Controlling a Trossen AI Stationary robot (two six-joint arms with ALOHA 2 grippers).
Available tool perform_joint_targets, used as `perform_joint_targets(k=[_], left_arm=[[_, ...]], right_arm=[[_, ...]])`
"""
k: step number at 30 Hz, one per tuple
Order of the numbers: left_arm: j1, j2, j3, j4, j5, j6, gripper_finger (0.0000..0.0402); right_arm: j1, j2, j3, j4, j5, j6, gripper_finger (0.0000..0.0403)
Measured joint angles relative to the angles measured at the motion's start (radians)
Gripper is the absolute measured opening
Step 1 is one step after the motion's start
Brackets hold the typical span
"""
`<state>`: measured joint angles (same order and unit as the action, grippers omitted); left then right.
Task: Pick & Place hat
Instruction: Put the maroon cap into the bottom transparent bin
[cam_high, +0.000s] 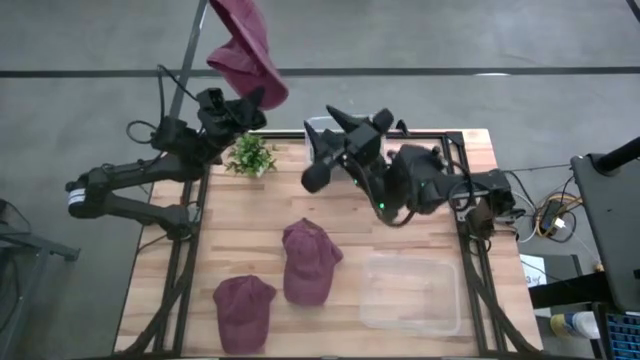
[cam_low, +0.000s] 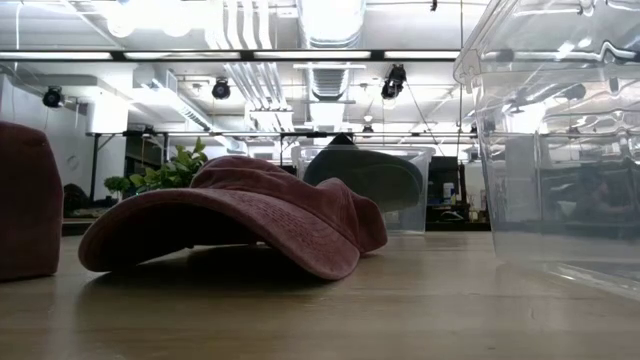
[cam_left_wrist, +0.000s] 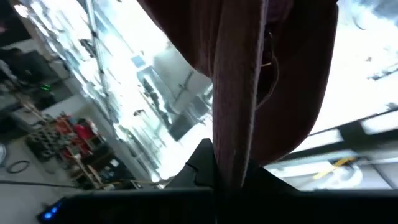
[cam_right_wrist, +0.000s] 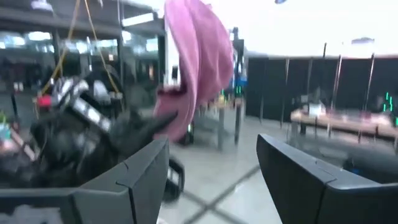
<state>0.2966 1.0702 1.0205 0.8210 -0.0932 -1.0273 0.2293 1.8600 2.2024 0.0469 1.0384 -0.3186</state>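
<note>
The robot's right gripper will grab the maroon cap by its brim (cam_high: 238, 18) (cam_right_wrist: 186, 25) next, and so it will take the cap over from the left gripper to place it.
A maroon cap (cam_high: 245, 45) is held high in the air off the table's far left corner by my left gripper (cam_high: 243, 103), which is shut on it. The left wrist view shows its cloth (cam_left_wrist: 249, 93) running away from the fingers. My right gripper (cam_high: 318, 170) hovers open over the far middle of the table, touching nothing. Its wrist view looks toward the raised cap (cam_right_wrist: 196, 68) past its own spread fingers (cam_right_wrist: 211, 174). Two more maroon caps lie on the wood, one at mid-table (cam_high: 305, 262) (cam_low: 240, 215) and one near the front left (cam_high: 243, 310) (cam_low: 25, 200). My left gripper pinches a gathered fold of the cap's cloth (cam_left_wrist: 231, 158) between its two fingers (cam_left_wrist: 199, 165); which part of the cap this is I cannot tell. The cap is lifted clear of the table and stands up beyond the fingers, its loose end (cam_high: 262, 80) drooping.
A clear plastic bin (cam_high: 410, 292) (cam_low: 560, 130) sits at the near right of the table. A second clear bin (cam_high: 320, 130) (cam_low: 365, 180) stands at the far edge under the right arm. A small green plant (cam_high: 250, 155) stands at the far left.
</note>
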Motion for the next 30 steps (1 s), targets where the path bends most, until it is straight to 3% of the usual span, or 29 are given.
perform_joint_targets(k=[6, 10, 18, 22, 27, 30], left_arm=[[-0.005, 0.033, 0.064, 0.013, 0.057, -0.014, 0.0005], [-0.007, 0.066, 0.098, -0.002, 0.058, -0.023, 0.0005], [-0.013, 0.144, 0.152, -0.009, 0.103, -0.066, 0.0005], [-0.012, 0.160, 0.155, -0.008, 0.104, -0.086, 0.0005], [-0.010, 0.164, 0.155, 0.001, 0.121, -0.098, 0.0008], [-0.001, 0.162, 0.155, -0.005, 0.145, -0.138, 0.0033]], right_arm=[[-0.071, 0.001, 0.000, 0.022, -0.168, 0.028, 0.0238], [-0.102, 0.002, 0.000, 0.023, -0.333, 0.054, 0.0233], [-0.148, 0.005, 0.000, 0.060, -0.337, 0.083, 0.0223], [-0.149, -0.001, 0.000, 0.061, -0.344, 0.087, 0.0166], [-0.160, -0.028, 0.000, -0.001, -0.377, 0.105, 0.0032], [-0.160, -0.043, 0.000, -0.026, -0.376, 0.106, 0.0016]])
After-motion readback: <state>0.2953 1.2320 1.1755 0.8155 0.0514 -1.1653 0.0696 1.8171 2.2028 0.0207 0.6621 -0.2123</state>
